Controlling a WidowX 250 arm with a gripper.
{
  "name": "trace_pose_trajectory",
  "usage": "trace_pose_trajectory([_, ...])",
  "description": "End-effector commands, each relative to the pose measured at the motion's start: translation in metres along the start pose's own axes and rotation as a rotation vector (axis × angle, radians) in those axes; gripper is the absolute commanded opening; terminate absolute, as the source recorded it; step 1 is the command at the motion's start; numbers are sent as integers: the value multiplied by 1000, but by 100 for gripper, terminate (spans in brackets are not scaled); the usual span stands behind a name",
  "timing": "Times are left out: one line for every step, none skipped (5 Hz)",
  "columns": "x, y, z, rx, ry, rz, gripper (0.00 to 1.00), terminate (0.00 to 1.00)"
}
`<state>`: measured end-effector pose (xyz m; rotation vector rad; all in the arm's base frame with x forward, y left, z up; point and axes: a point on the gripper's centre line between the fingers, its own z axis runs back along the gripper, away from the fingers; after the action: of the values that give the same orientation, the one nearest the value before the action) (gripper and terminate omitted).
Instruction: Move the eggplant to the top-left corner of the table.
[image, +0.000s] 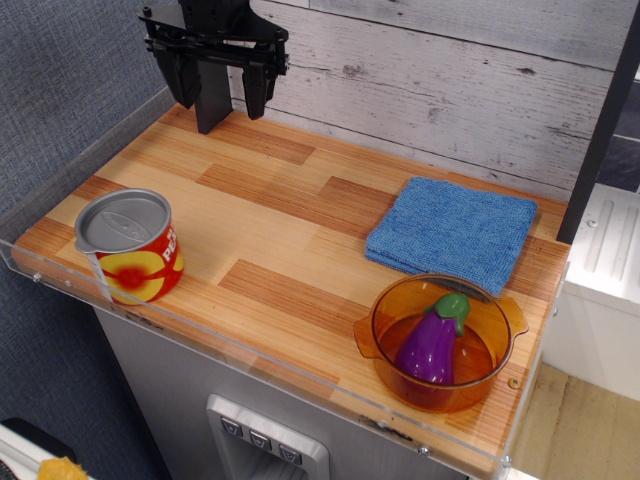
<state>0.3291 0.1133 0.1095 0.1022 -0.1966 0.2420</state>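
Observation:
The gripper next grabs the eggplant by its green end with the cap (449, 314), to move it out of the orange pot to the table's corner.
The purple eggplant (433, 341) with a green stem cap lies inside an orange see-through pot (385, 312) at the front right of the wood plank table (280, 240). My gripper (218, 95) hangs open and empty above the table's far left corner, far from the eggplant. Its dark fingers (256, 92) point down, well above the wood.
A red and yellow can (131, 247) with a grey lid stands at the front left. A folded blue cloth (452, 231) lies at the back right, just behind the pot. A clear acrylic rim (250, 352) runs along the table's front edge. A grey plank wall stands behind.

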Motion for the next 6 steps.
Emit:
trace_pose_trajectory([0, 0, 0, 0, 0, 0, 100, 0])
trace_pose_trajectory([-19, -23, 14, -4, -38, -63, 100, 0])
trace_pose_trajectory([-44, -46, 27, -50, -55, -142, 100, 0])
trace_pose_trajectory([-66, -72, 34, -92, -39, -233, 100, 0])
trace_pose_trajectory([-89, -98, 38, -119, -46, -310, 100, 0])
trace_pose_trajectory([-107, -119, 34, -126, -26, -387, 100, 0])
